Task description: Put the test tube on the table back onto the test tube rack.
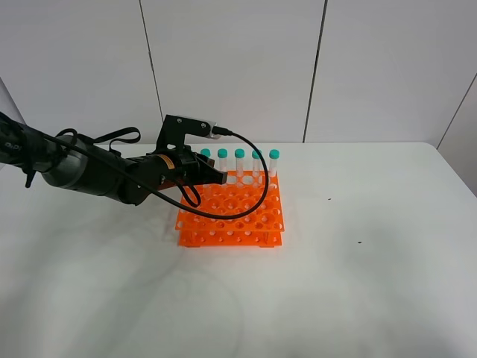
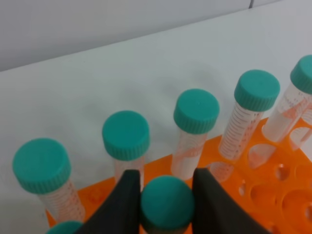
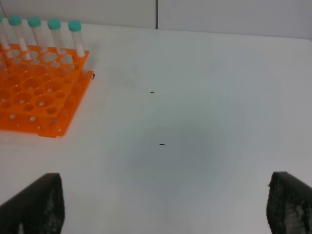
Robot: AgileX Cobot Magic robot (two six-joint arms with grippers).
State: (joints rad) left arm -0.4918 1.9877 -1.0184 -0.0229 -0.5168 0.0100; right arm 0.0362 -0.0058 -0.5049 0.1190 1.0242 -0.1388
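I need to release the tube from my left gripper, as the cap in my fingers is level with the neighbouring caps and the tube would settle in the rack.
My left gripper [image 2: 167,197] is shut on the teal cap of a test tube [image 2: 167,204], gripping it between two black fingers [image 2: 126,204]. The tube stands upright over the orange test tube rack [image 2: 275,187], just in front of the back row of several capped tubes [image 2: 196,111]. Its lower part is hidden. In the high view the left gripper [image 1: 212,176] hovers over the rack's [image 1: 232,218] back left part and covers the held tube. My right gripper [image 3: 163,197] is open above bare table [image 3: 195,122], well away from the rack [image 3: 34,92].
The white table [image 1: 373,261] spreads around the rack, with a few small dark specks [image 3: 162,144] on it. A black cable [image 1: 257,186] from the left arm loops over the rack's middle. A pale panelled wall [image 1: 238,67] stands behind.
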